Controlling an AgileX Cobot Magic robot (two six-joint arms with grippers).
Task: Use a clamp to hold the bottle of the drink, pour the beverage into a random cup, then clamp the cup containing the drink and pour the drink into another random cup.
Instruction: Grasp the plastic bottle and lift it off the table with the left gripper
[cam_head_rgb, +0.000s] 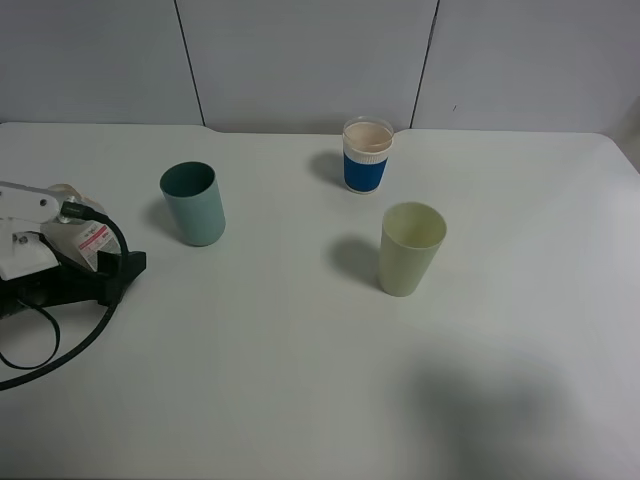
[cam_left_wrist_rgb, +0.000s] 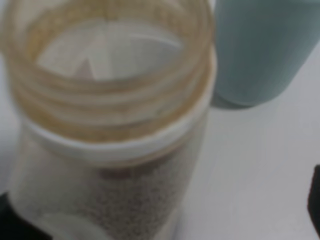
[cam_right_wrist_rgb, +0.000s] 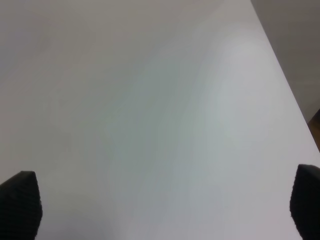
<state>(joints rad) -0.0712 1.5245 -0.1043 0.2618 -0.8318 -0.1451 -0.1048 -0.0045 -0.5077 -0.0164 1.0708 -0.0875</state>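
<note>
I need to pour the drink into a cup (cam_head_rgb: 194, 204), so my left gripper should next grab the bottle by its body below the neck (cam_head_rgb: 92, 238).
A clear drink bottle (cam_left_wrist_rgb: 110, 125) with an open mouth and brownish contents fills the left wrist view; in the high view it (cam_head_rgb: 88, 235) stands at the table's left edge, partly hidden by the arm. My left gripper (cam_head_rgb: 112, 262) (cam_left_wrist_rgb: 162, 217) is open around it: one finger touches the bottle, the other stands well off. A teal cup (cam_head_rgb: 195, 205) (cam_left_wrist_rgb: 260, 50) stands just beside the bottle. A blue cup with a white rim (cam_head_rgb: 367, 155) and a pale green cup (cam_head_rgb: 410, 248) stand mid-table. My right gripper (cam_right_wrist_rgb: 162, 205) is open over bare table.
A black cable (cam_head_rgb: 60, 350) attached to the left arm loops above the white table (cam_head_rgb: 300, 380). The right arm is outside the high view; only its shadow (cam_head_rgb: 490, 400) falls at the front right. The table's edge (cam_right_wrist_rgb: 285, 55) shows in the right wrist view.
</note>
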